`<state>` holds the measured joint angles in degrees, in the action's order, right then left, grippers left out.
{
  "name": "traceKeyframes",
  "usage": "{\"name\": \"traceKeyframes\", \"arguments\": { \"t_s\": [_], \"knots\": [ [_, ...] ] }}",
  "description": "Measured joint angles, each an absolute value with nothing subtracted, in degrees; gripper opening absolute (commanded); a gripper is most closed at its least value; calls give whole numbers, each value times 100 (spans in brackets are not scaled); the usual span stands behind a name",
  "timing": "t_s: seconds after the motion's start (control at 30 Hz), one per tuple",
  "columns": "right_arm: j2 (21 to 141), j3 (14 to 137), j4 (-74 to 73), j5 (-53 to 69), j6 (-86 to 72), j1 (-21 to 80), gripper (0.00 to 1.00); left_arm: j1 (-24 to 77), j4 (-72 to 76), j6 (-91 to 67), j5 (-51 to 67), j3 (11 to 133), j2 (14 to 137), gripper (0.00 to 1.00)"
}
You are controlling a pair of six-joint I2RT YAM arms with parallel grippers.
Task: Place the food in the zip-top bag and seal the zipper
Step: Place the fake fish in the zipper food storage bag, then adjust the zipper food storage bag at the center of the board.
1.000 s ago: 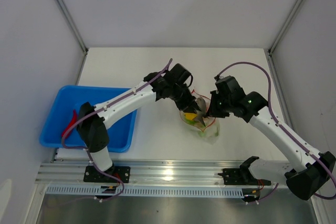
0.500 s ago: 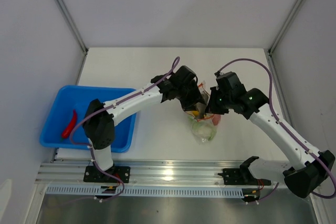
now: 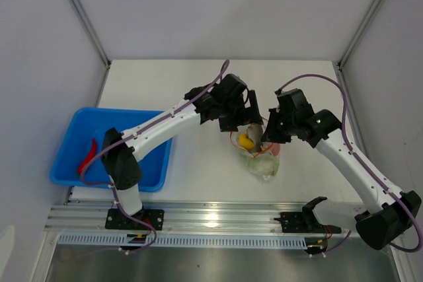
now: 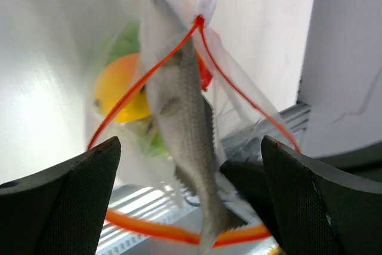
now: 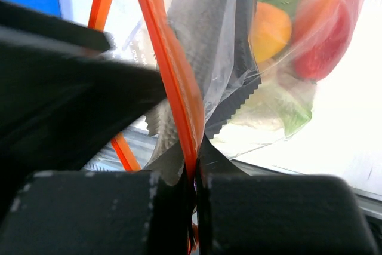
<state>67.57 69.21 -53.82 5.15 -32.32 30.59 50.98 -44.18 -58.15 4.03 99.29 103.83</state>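
Observation:
The robot's left gripper will next grab the bag's red zipper strip (image 4: 120, 219) opposite the right gripper, to lift the bag open and settle the fish (image 4: 179, 117).
The clear zip-top bag (image 3: 259, 160) hangs at mid-table with its mouth held up. My right gripper (image 5: 194, 178) is shut on the red zipper (image 5: 173, 82) strip at the rim. Inside the bag are a yellow lemon-like piece (image 5: 270, 25), a red-orange fruit (image 5: 325, 43) and green leafy bits (image 5: 293, 117). The grey fish (image 4: 179, 117) stands head-down in the mouth, tail toward my left gripper (image 4: 190, 147). That gripper is open, its fingers apart on either side of the tail. A red chili (image 3: 86, 156) lies in the tray.
The blue tray (image 3: 142, 170) sits at the left near edge of the table. An aluminium rail (image 3: 218, 216) runs along the front by the arm bases. Both arms (image 3: 165, 123) crowd together over the bag, the two grippers almost touching.
My left gripper has gone from nearly shut on the fish to wide open and let it go. The fish now rests in the bag's mouth. The right gripper's hold on the zipper is unchanged.

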Motion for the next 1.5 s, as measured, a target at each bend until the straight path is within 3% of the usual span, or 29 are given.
{"name": "traceKeyframes", "arguments": {
  "t_s": [0.2,0.37,0.43,0.53,0.97,1.03,1.27,1.4,1.5],
  "knots": [
    [6643,6921,-5551,576,-3133,2947,0,5078,-4982,-5151,-14,9852,9666,96],
    [6630,6921,-5647,626,-3096,2902,0,4901,-5085,-4886,-126,9198,8993,81],
    [6630,6921,-5677,657,-3085,2902,0,4748,-5155,-4842,-84,8986,8938,70],
    [6630,6923,-5714,674,-3085,2899,0,4543,-5164,-4779,115,8820,9129,63],
    [6729,6923,-5719,698,-3087,2895,0,4552,-4560,-4794,945,8160,9384,57],
    [6729,6923,-5719,698,-3087,2895,0,4552,-4550,-4797,952,8134,9376,48],
    [6783,6967,-5721,703,-3087,2895,0,4574,-4414,-4797,1249,8134,9448,31],
    [6879,7037,-5730,718,-3081,2891,0,4617,-4217,-4797,1498,8136,9590,1],
    [6965,7120,-5765,727,-3035,2838,0,4628,-4119,-4766,1697,8208,9662,1]
  ]
}}
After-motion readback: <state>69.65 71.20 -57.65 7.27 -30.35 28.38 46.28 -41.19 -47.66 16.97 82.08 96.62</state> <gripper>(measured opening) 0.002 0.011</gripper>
